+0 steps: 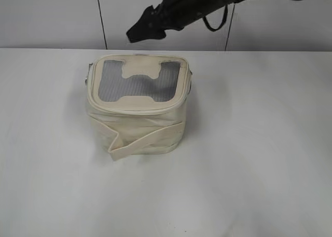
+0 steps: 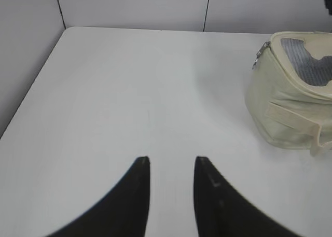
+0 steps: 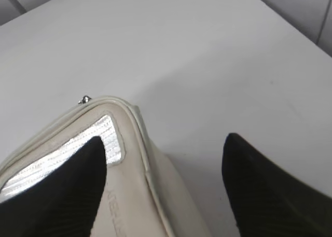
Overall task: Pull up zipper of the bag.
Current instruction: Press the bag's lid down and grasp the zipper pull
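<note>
My right gripper grabs the bag by its top rim next, to hold the bag steady for zipping.
The cream bag stands on the white table, its grey mesh top with the H-shaped patch facing up. The zipper runs around the top rim. A silver slider with a ring pull shows at a corner in the right wrist view and in the left wrist view. My right gripper hovers above the bag's far edge, open and empty, with its fingers straddling the rim. My left gripper is open and empty over bare table, far left of the bag.
A flat cream strap lies across the bag's front side with a folded end on the table. A grey panelled wall stands behind the table's far edge. The table's left edge shows in the left wrist view.
</note>
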Tool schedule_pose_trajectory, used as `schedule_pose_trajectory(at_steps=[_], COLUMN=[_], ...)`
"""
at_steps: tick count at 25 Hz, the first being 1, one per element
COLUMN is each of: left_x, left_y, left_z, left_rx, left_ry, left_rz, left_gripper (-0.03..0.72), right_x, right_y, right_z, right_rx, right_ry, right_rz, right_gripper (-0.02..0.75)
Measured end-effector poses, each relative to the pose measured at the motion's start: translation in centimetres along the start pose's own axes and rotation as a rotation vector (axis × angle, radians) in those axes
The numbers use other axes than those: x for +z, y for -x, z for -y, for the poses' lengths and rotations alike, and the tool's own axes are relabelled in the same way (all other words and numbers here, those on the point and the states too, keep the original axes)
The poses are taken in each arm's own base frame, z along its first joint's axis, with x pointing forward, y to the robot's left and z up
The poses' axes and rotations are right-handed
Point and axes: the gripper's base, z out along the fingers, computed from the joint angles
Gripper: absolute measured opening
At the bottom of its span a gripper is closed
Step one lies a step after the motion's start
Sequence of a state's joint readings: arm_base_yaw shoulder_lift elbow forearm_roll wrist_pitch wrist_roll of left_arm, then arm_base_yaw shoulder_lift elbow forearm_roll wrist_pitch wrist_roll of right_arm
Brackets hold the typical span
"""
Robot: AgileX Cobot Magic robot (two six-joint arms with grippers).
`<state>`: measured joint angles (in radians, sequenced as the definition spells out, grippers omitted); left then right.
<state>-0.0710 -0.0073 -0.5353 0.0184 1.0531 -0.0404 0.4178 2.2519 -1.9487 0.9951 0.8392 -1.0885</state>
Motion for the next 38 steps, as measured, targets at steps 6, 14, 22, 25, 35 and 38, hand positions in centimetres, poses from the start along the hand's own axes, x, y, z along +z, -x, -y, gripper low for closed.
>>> schedule_pose_trajectory(at_steps=[6, 14, 22, 25, 35, 38], left_x=[0.0, 3.6, 17.2, 22.0, 33.4, 34.2], left_y=[0.0, 4.1, 10.4, 11.6, 7.7, 6.5], left_z=[0.0, 1.7, 5.9, 6.3, -0.2, 1.7], left_rx=[0.000, -0.104, -0.099, -0.078, -0.029, 0.176], left_ry=[0.000, -0.170, -0.436, -0.572, -0.739, -0.700], left_rz=[0.000, -0.054, -0.140, -0.220, -0.301, -0.365], left_gripper=[0.251, 0.221, 0.211, 0.216, 0.420, 0.428], right_x=[4.4, 5.5, 5.6, 5.6, 5.6, 5.6], right_y=[-0.5, -2.0, -2.1, -2.1, -2.1, -2.1], right_z=[-0.3, -0.2, -0.2, -0.2, -0.3, -0.3], right_rx=[0.016, 0.057, 0.063, 0.063, 0.083, 0.085], right_ry=[0.101, 0.155, 0.159, 0.162, 0.166, 0.166], right_rz=[-0.090, -0.156, -0.162, -0.164, -0.169, -0.169], right_gripper=[0.542, 0.111, 0.053, 0.053, 0.053, 0.052])
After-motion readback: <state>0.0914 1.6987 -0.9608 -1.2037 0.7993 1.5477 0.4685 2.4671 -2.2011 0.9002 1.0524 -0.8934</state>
